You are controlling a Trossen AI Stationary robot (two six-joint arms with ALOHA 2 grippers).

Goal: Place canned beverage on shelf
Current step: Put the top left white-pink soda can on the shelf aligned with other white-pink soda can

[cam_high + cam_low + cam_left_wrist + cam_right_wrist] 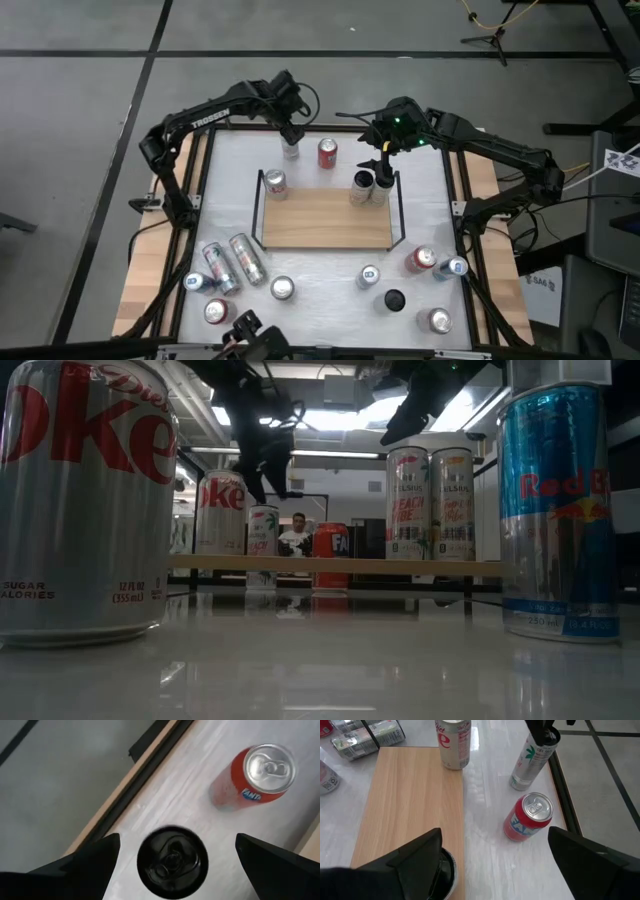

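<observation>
The left gripper's fingers are above the black can top (172,861), so they would miss if they closed now. The left gripper should go lower first and then close on the black can top.
The shelf (325,218) is a light wooden board with black end rails in the middle of the table. On it stand a Diet Coke can (276,183) and two slim cans (371,187). A slim black-topped can (172,861) stands on the table beyond the shelf's far edge, next to a red Fanta can (327,153). My left gripper (175,855) is open above the slim can, one finger on either side of its top and apart from it. My right gripper (383,165) is open just above the two slim cans (430,505).
Several more cans stand or lie near the table's near edge, two of them lying at the near left (232,262) and others at the near right (421,260). The table's black frame (200,170) runs along its sides. A person (297,535) shows far behind the table.
</observation>
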